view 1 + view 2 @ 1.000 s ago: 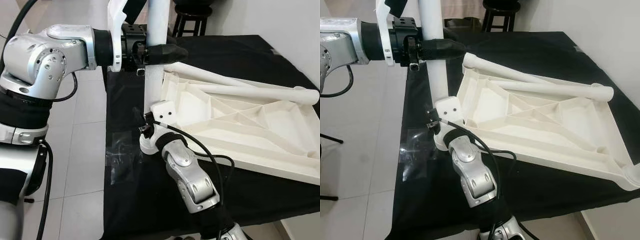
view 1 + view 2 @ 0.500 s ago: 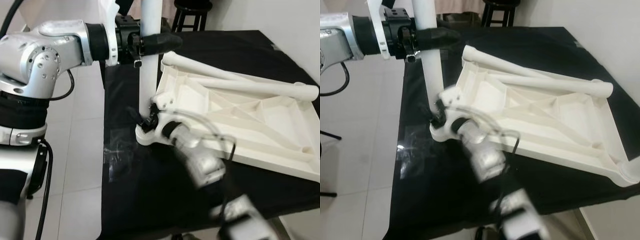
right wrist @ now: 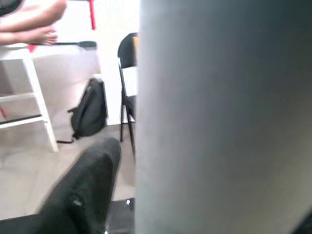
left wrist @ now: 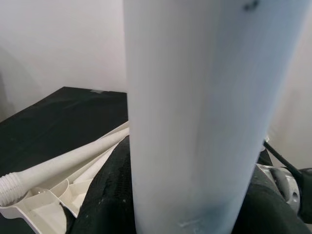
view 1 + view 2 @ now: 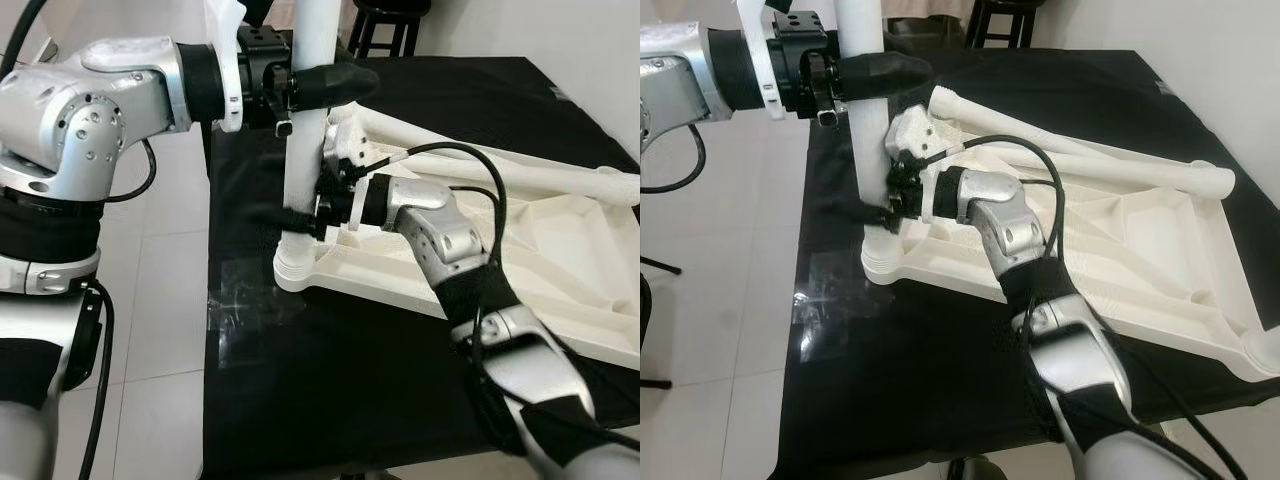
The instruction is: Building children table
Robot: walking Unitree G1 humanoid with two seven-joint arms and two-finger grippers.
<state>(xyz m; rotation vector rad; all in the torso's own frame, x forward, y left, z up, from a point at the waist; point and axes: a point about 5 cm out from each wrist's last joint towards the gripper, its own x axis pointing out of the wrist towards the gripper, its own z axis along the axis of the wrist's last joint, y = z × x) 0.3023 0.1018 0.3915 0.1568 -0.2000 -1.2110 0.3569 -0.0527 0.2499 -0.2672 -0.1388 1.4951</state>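
Observation:
The leg is already in my left gripper, held high up, so my right gripper will grab the leg's lower tube above the socket next.
The white children's table top lies upside down on the black cloth. A white table leg stands upright in its near-left corner socket. My left gripper is shut on the leg high up, its black fingers hugging the tube. My right gripper reaches in from the right lower on the same leg. It is open, one finger on each side and a narrow gap beside the tube. Two loose legs lie across the top's ribbed underside.
The cloth-covered work table ends at its left edge, with tiled floor beyond. A black stool stands behind the table and a white wall runs along the right. The right wrist view shows a folding chair and a backpack.
My right arm has swung up from the corner socket at the leg's foot and now reaches across the table top to the lower leg. The left gripper keeps its hold.

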